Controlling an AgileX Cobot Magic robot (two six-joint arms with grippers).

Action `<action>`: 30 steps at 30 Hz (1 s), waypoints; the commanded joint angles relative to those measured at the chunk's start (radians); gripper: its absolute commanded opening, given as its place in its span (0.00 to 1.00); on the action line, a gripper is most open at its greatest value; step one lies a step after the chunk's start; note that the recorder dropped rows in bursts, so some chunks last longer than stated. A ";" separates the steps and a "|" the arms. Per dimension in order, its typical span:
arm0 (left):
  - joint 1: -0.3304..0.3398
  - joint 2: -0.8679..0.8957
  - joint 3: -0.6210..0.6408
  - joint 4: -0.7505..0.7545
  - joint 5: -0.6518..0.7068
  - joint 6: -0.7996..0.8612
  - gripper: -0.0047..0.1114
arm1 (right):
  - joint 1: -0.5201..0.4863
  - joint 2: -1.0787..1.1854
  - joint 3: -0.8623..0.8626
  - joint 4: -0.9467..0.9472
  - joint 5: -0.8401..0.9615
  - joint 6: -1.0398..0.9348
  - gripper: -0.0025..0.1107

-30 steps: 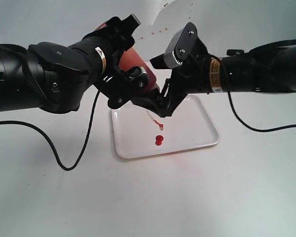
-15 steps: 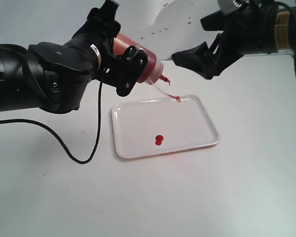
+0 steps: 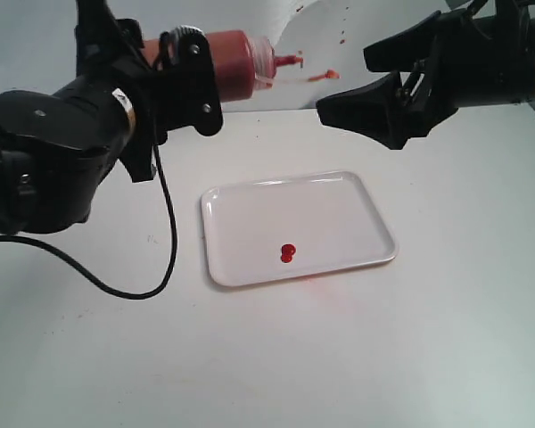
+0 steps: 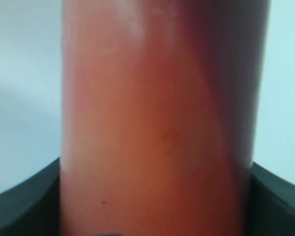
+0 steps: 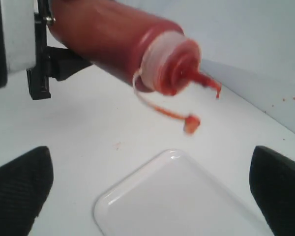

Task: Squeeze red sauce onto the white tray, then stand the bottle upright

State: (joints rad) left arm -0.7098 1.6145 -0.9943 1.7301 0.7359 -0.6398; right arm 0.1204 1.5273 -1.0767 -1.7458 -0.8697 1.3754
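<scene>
The right gripper grabs the bottle by its body behind the collar next, since red sauce smears the nozzle and drips from its tip.
The orange-red squeeze bottle lies almost horizontal in the air, nozzle pointing right, its tethered cap dangling beside the tip. My left gripper is shut on the bottle's body, which fills the left wrist view. The white tray rests on the table below, with a glossy red sauce blob near its middle. My right gripper hangs open above the tray's far right corner, holding nothing. In the right wrist view the bottle is ahead, above the tray.
A black cable loops over the table left of the tray. Small red specks dot the back wall. A faint pinkish smear lies at the tray's near edge.
My left gripper has raised the bottle up and leftward, tipping it from nozzle-down to almost level. My right gripper has pulled away to the upper right.
</scene>
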 commanded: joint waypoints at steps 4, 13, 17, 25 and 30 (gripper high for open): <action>-0.004 -0.142 0.098 0.014 0.015 -0.464 0.04 | 0.000 -0.006 0.009 0.001 -0.064 0.037 0.95; 0.001 -0.246 0.239 0.014 -0.100 -1.007 0.04 | 0.151 0.172 0.009 0.237 -0.148 -0.034 0.95; 0.001 -0.310 0.308 0.014 -0.112 -1.142 0.04 | 0.224 0.253 0.009 0.513 -0.171 -0.227 0.95; 0.001 -0.406 0.379 0.014 -0.234 -1.165 0.04 | 0.336 0.308 0.004 0.748 -0.268 -0.336 0.95; 0.001 -0.451 0.396 0.014 -0.302 -1.162 0.04 | 0.402 0.315 0.004 0.846 -0.254 -0.400 0.95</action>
State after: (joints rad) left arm -0.7098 1.1962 -0.5993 1.7203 0.4570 -1.7930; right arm 0.4974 1.8429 -1.0675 -0.9662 -1.1200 1.0074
